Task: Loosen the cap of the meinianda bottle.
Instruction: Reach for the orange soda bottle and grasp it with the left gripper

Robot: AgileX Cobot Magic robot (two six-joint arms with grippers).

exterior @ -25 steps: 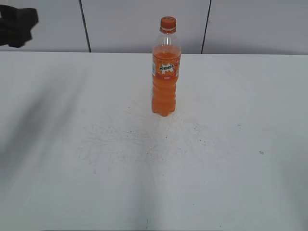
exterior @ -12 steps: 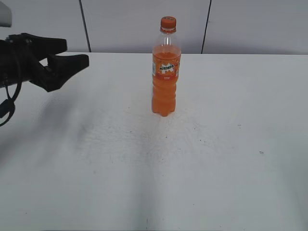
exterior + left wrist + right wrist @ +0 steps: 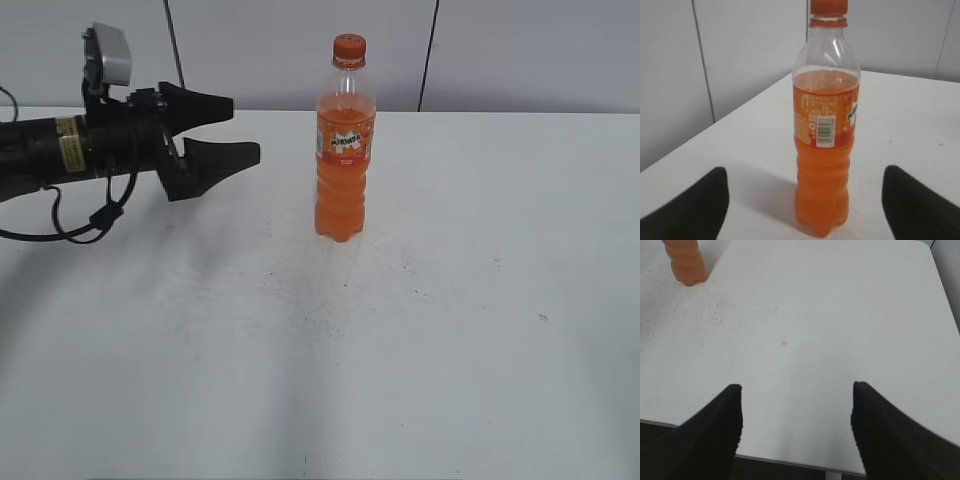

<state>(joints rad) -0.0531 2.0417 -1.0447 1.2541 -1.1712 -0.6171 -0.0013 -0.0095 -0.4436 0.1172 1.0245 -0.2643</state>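
Note:
My left gripper should next grab the bottle around the label near its middle [image 3: 345,142], because the bottle is tall and narrow with drink up to its sloping shoulder [image 3: 347,101].
The meinianda bottle [image 3: 344,150] stands upright on the white table [image 3: 450,330], towards the back middle, with orange drink and an orange label. Its orange cap [image 3: 349,46] sits on top. In the left wrist view the bottle [image 3: 825,150] is straight ahead, between the two fingers, its cap [image 3: 828,6] at the top edge. My left gripper [image 3: 245,128] is open and empty, level with the label, a short way left of the bottle and apart from it. My right gripper [image 3: 796,412] is open and empty over the table's near edge; the bottle's base [image 3: 686,262] shows far off at top left.
Grey wall panels [image 3: 300,50] stand right behind the table. Small dark specks [image 3: 410,270] mark the tabletop in front of the bottle. The right gripper is out of the exterior view.
My left arm has come in from the left edge and moved right towards the bottle, jaws open. The bottle has not moved.

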